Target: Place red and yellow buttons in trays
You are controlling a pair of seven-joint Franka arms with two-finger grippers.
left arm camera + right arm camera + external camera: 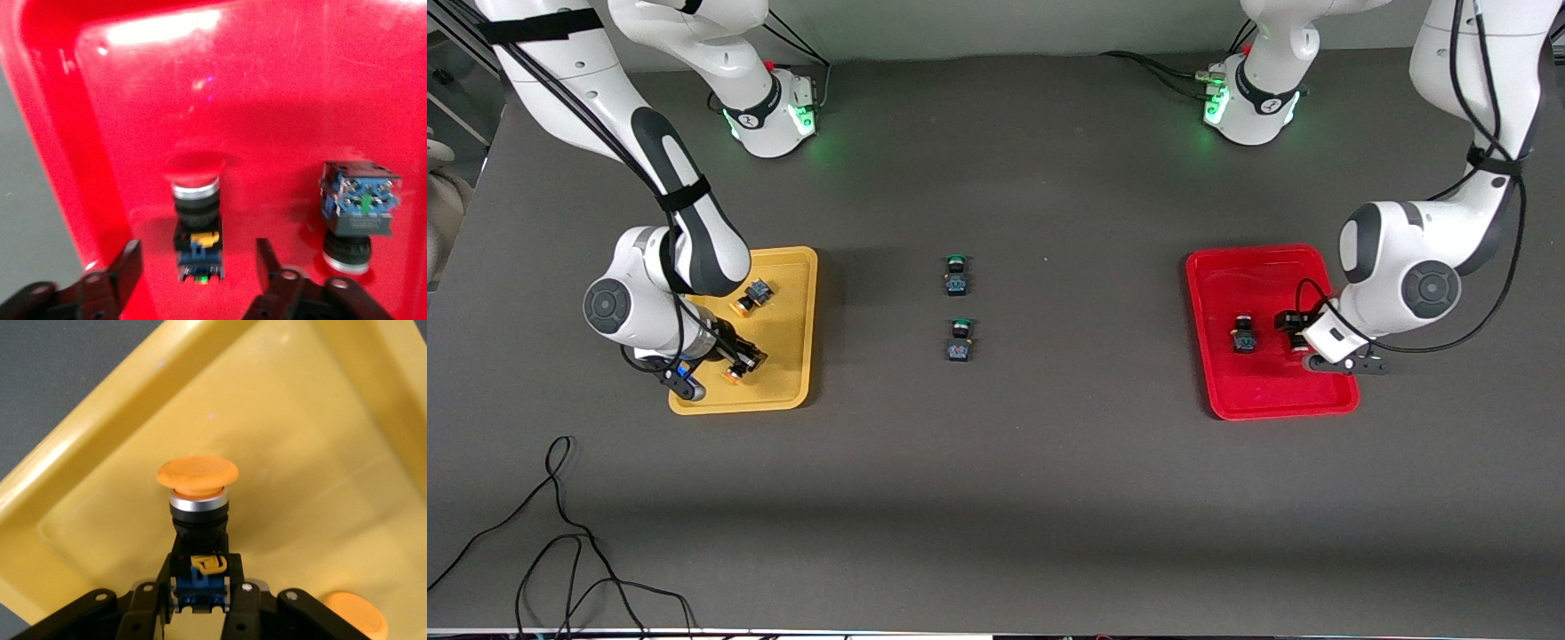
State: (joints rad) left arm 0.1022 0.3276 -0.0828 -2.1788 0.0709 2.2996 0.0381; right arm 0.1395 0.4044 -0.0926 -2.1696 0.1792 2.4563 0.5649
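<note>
The orange button is in my right gripper, low over the bottom of the yellow tray. The button would lie in the tray, so my right gripper should release it.
My left gripper is open low in the red tray, its fingers apart on either side of a red button that lies on the tray floor. A second red button lies beside it in the same tray. My right gripper is shut on the blue-and-black body of an orange button, held low over the yellow tray. Another orange button lies in that tray, farther from the front camera.
Two green-capped buttons lie on the dark table midway between the trays. A loose black cable curls near the front edge at the right arm's end. Both arm bases stand along the back.
</note>
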